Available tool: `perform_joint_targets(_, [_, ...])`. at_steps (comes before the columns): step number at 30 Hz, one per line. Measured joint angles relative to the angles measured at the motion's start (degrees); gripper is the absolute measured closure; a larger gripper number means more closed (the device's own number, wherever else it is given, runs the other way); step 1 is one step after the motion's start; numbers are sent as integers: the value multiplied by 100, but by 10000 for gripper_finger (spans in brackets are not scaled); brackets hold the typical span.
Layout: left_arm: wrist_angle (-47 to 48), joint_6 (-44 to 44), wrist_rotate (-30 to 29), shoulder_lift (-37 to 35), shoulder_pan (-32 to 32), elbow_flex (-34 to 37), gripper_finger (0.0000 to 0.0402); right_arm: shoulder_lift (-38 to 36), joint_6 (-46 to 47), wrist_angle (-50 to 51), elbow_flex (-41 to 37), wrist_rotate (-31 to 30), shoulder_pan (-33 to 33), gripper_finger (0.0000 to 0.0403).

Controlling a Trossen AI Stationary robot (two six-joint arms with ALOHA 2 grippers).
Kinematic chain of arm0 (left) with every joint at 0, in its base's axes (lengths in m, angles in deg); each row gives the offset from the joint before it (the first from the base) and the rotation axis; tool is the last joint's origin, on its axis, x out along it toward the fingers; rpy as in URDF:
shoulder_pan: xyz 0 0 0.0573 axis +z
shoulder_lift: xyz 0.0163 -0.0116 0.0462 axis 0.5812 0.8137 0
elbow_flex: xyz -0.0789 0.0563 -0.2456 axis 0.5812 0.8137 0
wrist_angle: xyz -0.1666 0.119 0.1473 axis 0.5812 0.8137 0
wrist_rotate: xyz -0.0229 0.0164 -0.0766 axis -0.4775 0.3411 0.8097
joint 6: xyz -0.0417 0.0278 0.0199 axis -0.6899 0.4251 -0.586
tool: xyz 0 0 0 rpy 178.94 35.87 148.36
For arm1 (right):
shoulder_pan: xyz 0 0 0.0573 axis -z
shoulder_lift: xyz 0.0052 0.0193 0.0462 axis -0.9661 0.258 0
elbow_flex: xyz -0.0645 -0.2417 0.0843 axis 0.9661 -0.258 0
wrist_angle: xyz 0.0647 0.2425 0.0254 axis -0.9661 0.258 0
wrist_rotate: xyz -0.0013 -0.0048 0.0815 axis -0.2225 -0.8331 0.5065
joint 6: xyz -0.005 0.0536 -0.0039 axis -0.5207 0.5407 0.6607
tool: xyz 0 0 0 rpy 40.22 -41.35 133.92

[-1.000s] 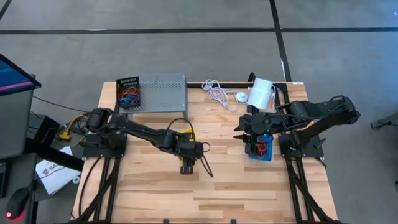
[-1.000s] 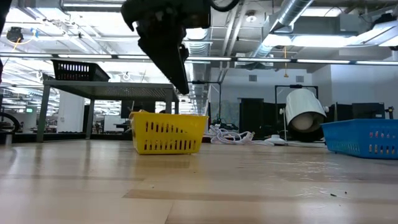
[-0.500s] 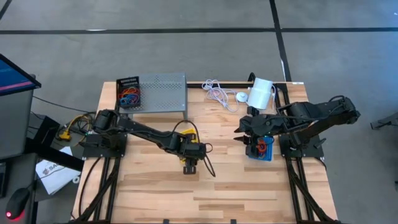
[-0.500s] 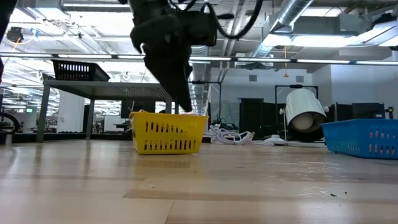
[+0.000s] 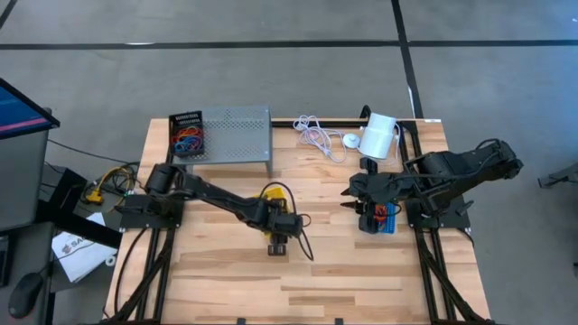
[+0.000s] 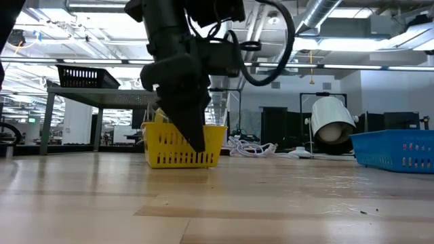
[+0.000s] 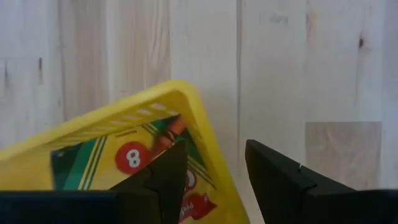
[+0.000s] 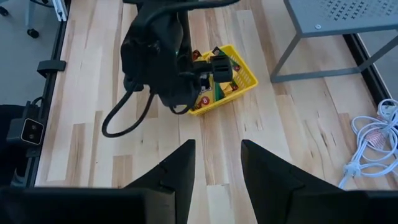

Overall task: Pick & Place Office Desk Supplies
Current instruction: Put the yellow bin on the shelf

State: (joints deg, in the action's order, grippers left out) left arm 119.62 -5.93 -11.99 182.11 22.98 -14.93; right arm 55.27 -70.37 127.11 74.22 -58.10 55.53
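My left gripper grabs the yellow bin's rim at a corner (image 7: 211, 149) next, to move the crayons onto the grey stand.
A yellow bin (image 5: 271, 191) stands on the wooden table with a yellow-green crayon box (image 7: 124, 162) lying in it. My left gripper (image 7: 214, 148) is open and points steeply down. It hangs low at a corner of the bin's rim (image 7: 177, 90), one finger over the inside and one outside, and I cannot tell whether they touch it. In the low view its fingers (image 6: 195, 132) reach below the rim. My right gripper (image 8: 217, 155) hangs open and empty above the table, beside a blue bin (image 5: 386, 219) that holds red and orange rubber bands.
At the far left a grey perforated stand (image 5: 233, 134) carries a black bin (image 5: 188, 135) of coloured rubber bands. A white cable (image 5: 314, 134) and a white cylinder (image 5: 379, 135) lie at the far edge. Bare wood stretches along the near side (image 5: 298, 280).
My left gripper has come down from above the yellow bin to below its rim, shifting a little toward the table's right edge. Its fingers have kept the same gap. The bin has stayed in place.
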Motion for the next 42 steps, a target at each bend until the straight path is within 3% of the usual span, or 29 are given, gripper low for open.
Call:
perform_joint_targets(15, [-75, -172, -329, 233, -26, -9, 253, 0, 64, -1, 0, -14, -272, 278])
perform_joint_targets(19, [-28, -411, -435, 286, -26, -5, 288, 2, 147, -1, 0, -84, -372, 278])
perform_joint_targets(26, [143, -477, -549, 195, -66, 13, 392, 2, 271, -1, 0, -297, -538, 278])
perform_joint_targets(33, [584, -711, -442, -67, -283, 36, 400, 2, 323, -6, 0, -299, -638, 278])
perform_joint_targets(42, [1238, -1204, -721, -907, -662, 26, 401, 2, 366, -16, 2, -538, -628, 278])
